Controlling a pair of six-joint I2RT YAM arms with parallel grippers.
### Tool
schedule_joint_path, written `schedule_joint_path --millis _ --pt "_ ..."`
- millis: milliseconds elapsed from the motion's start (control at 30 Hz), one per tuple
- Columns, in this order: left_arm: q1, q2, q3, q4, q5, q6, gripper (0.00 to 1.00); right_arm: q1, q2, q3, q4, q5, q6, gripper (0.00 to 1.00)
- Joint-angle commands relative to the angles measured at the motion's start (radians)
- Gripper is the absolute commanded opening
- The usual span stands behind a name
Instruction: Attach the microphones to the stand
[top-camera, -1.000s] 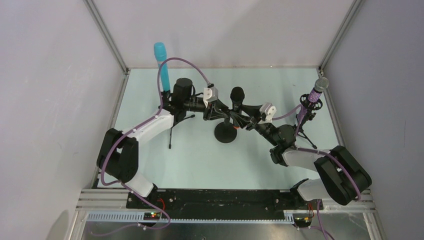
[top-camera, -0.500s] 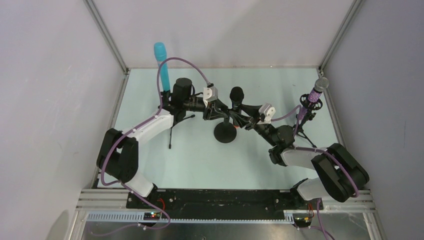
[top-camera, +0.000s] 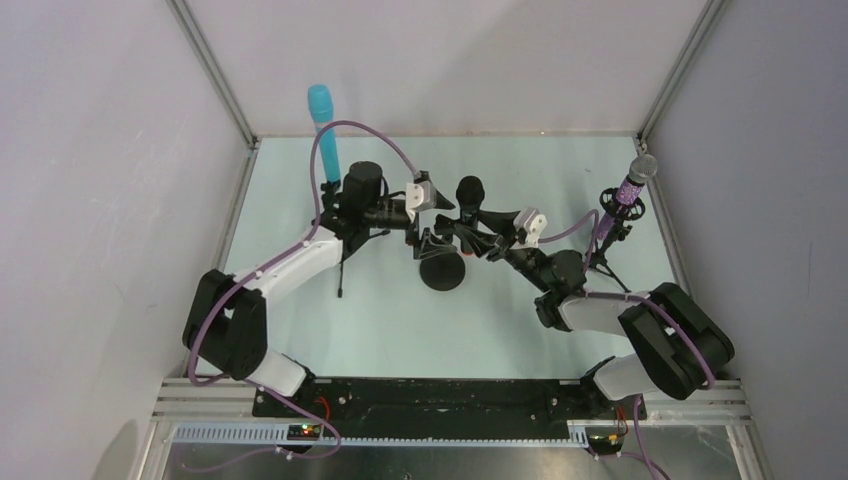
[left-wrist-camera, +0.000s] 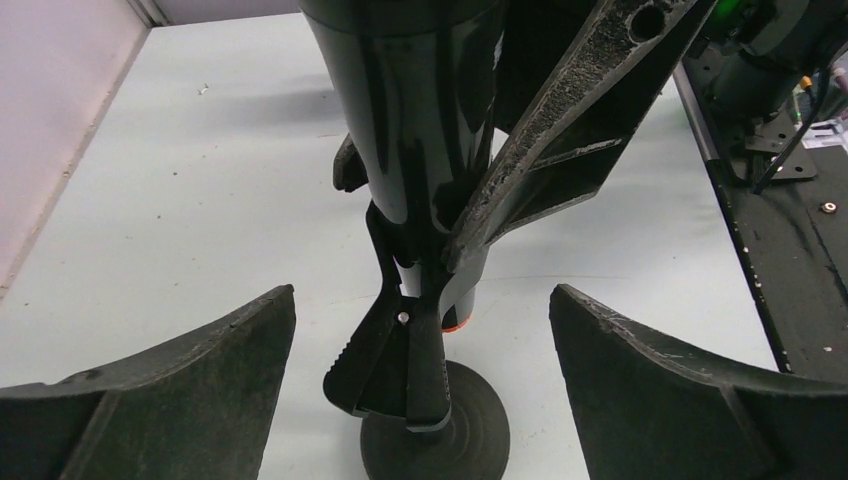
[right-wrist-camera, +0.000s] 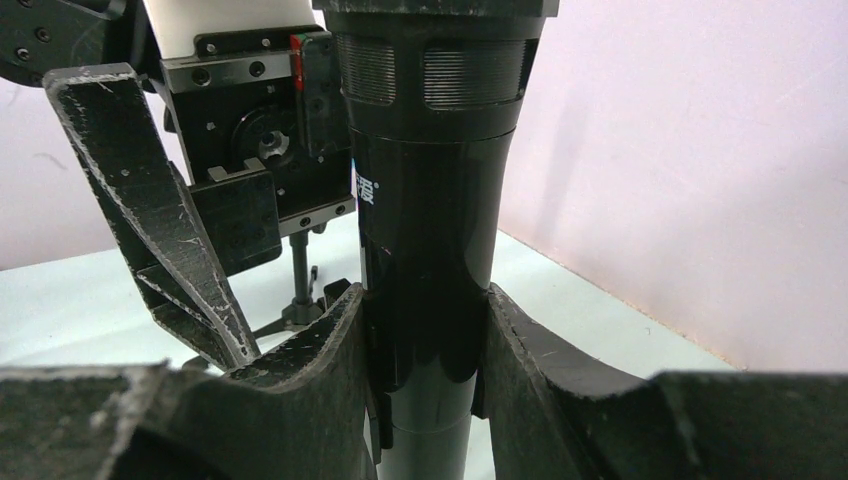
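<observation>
The clip's arms wrap the mic's lower body, and its orange end shows past them, so it is time for my right gripper to release the mic.
The black microphone (top-camera: 472, 192) stands upright in the middle over a round-based stand (top-camera: 442, 272). My right gripper (top-camera: 474, 240) is shut on its body (right-wrist-camera: 430, 250). In the left wrist view its orange end (left-wrist-camera: 455, 325) shows just behind the stand's spring clip (left-wrist-camera: 405, 365), about halfway down it, and the clip's upper arms lie against the mic's lower body (left-wrist-camera: 410, 120). My left gripper (top-camera: 432, 238) is open, with the fingers (left-wrist-camera: 200, 390) wide apart on either side of the clip and touching nothing. The cyan microphone (top-camera: 322, 128) sits on a tripod stand at the back left, the purple microphone (top-camera: 631, 186) on another at the right.
The tripod legs (top-camera: 342, 268) of the cyan mic's stand spread under my left arm. The purple mic's tripod (top-camera: 612, 262) stands right beside my right arm. Enclosure walls and metal frame posts (top-camera: 215, 75) border the pale green table (top-camera: 400, 330).
My left gripper has opened wide and let go of the stand's clip. The stand's base has shifted slightly left. My right gripper has kept its hold on the black mic.
</observation>
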Motion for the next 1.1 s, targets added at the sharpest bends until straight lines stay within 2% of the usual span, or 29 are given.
schedule_joint_path --millis 0,233,300,367,400,533,667,800,1067 --pt "-0.003 -0.057 -0.01 0.015 -0.027 0.036 1.0 0.006 0.02 0.021 0.021 -0.018 0.003 0.0" --pt "-0.011 -0.111 -0.04 0.015 -0.119 0.078 1.0 0.007 0.018 0.023 0.028 -0.012 0.012 0.0" --pt "-0.016 -0.141 -0.059 0.016 -0.17 0.103 1.0 0.008 0.012 0.026 0.027 -0.016 0.032 0.06" --pt "-0.018 -0.176 -0.074 0.019 -0.209 0.119 1.0 0.007 0.008 0.03 0.029 -0.026 0.04 0.17" --pt "-0.018 -0.184 -0.085 0.021 -0.232 0.122 1.0 0.006 0.007 0.032 0.029 -0.032 0.046 0.28" --pt "-0.019 -0.216 -0.111 0.038 -0.27 0.125 1.0 0.009 -0.003 0.036 0.034 -0.06 0.051 0.56" --pt "-0.019 -0.239 -0.146 0.077 -0.281 0.088 1.0 0.012 -0.015 0.036 0.035 -0.061 0.053 0.75" --pt "-0.019 -0.269 -0.193 0.133 -0.3 0.052 1.0 0.012 -0.027 0.036 0.034 -0.054 0.065 0.87" --pt "-0.02 -0.354 -0.276 0.198 -0.378 -0.007 1.0 0.012 -0.06 0.033 0.034 -0.054 0.097 0.97"
